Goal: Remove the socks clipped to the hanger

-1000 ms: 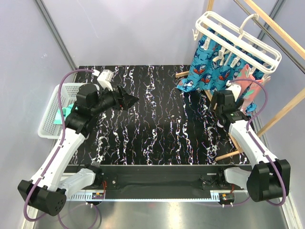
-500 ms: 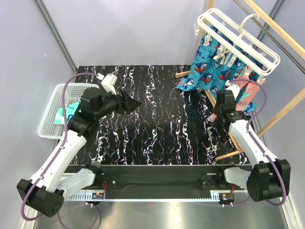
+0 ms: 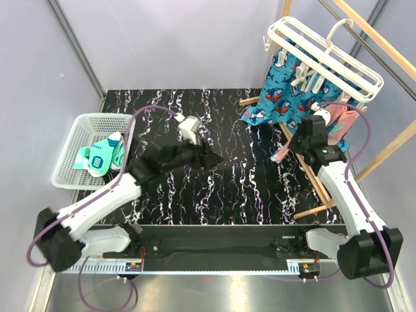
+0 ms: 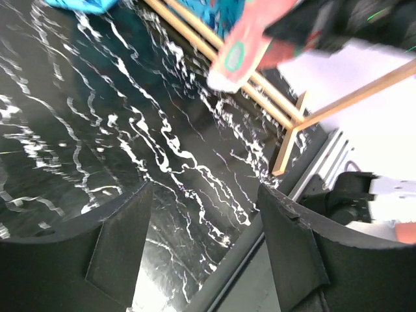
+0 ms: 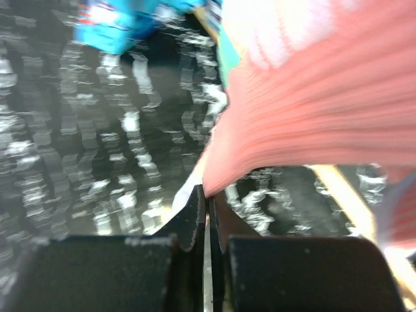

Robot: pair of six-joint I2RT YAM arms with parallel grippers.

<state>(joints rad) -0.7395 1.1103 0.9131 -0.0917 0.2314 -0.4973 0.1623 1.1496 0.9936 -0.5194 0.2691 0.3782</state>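
Observation:
My left gripper takes hold of the salmon-pink sock by its free toe end (image 3: 279,155) (image 4: 227,69) next, which leaves the clip free for my right gripper to open.
The white hanger (image 3: 325,55) hangs from the wooden frame at the back right. A blue shark-print cloth (image 3: 286,97) is clipped to it. So is a salmon-pink sock (image 3: 341,123), which stretches down from its clip. My right gripper (image 3: 294,146) is shut on that sock's lower part, and the white-tipped toe (image 3: 278,155) sticks out past the jaws. In the right wrist view the gripper (image 5: 209,195) pinches the pink fabric (image 5: 312,110). My left gripper (image 3: 209,158) hovers open over the middle of the table, its jaws (image 4: 203,214) holding nothing. The pink sock (image 4: 244,49) shows ahead of it.
A white basket (image 3: 75,130) at the left table edge holds mint-green socks (image 3: 101,156). Light wooden frame bars (image 3: 305,169) stand along the right side of the black marbled table (image 3: 234,188), close to my right arm. The blue cloth's lower end (image 5: 110,26) hangs over the table.
My right gripper has shut on the salmon-pink sock. My left arm has swung from the basket to the table's middle with its jaws open.

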